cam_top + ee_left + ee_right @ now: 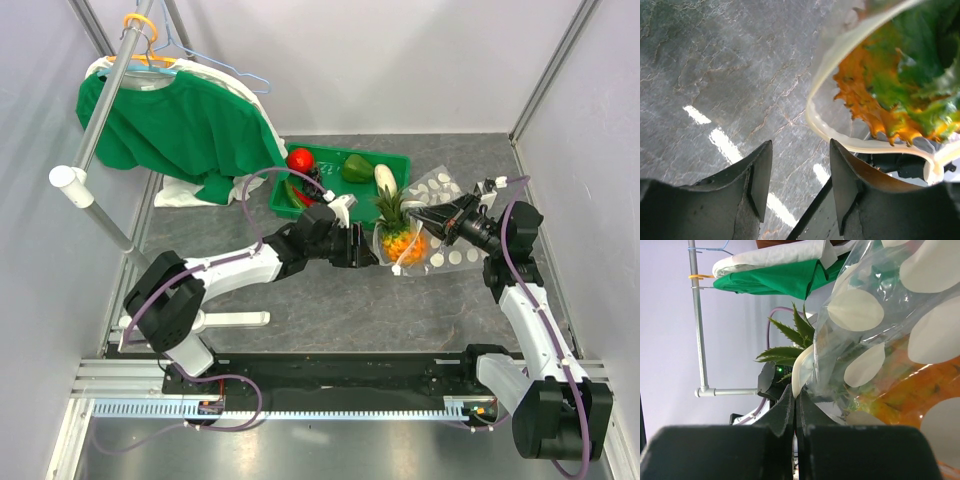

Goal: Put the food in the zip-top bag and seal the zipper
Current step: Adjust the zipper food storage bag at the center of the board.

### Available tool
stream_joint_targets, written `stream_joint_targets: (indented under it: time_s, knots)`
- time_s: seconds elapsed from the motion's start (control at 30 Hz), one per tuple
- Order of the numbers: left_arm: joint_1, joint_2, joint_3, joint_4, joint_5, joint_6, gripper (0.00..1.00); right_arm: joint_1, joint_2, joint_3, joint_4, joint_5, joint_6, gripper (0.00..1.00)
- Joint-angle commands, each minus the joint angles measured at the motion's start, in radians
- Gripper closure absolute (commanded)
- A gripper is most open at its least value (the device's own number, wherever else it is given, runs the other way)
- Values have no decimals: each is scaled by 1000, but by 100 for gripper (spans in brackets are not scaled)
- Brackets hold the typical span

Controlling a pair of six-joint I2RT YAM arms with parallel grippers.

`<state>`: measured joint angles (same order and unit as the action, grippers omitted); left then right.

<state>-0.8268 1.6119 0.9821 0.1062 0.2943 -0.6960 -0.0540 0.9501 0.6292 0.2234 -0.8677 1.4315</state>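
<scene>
The left gripper grabs the rim of the zip-top bag opposite my right gripper next, to lift the bag's opening upright around the pineapple.
The orange pineapple [403,240] stands crown-up, partly inside the mouth of the clear dotted zip-top bag [446,222]. My right gripper [420,214] is shut on the bag's zip strip [801,371] and holds the mouth up; the pineapple's orange body [920,385] shows through the plastic. My left gripper [370,250] is open and empty just left of the pineapple. In the left wrist view the left gripper [800,155] has its jaws apart over bare table, and the bag's rim [840,50] curves around the pineapple [875,95]. A small white slider sits at the front corner of the bag's rim.
A green tray [395,160] behind the bag holds the red tomato [300,158], green pepper [357,168], white vegetable [386,178], red chili [297,196] and dark grapes [316,176]. A green shirt [180,120] hangs on a rack at the back left.
</scene>
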Motion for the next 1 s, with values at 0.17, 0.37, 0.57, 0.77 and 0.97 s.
stream_joint_targets:
  time_s: [0.17,0.37,0.57,0.77,0.97]
  knots:
    - [12,28,47,79,20,-68,52,5,-17,55,-2,-27,-31,100]
    - [18,16,27,150,78,-117,53,5,-24,38,-13,-22,-34,100]
    - [25,22,40,110,97,-132,88,5,-25,49,-33,-24,-49,100]
    - [34,-59,167,-199,176,-7,98,3,-19,101,-366,36,-319,100]
    - [34,-84,317,-483,287,56,98,9,-11,331,-838,316,-810,100]
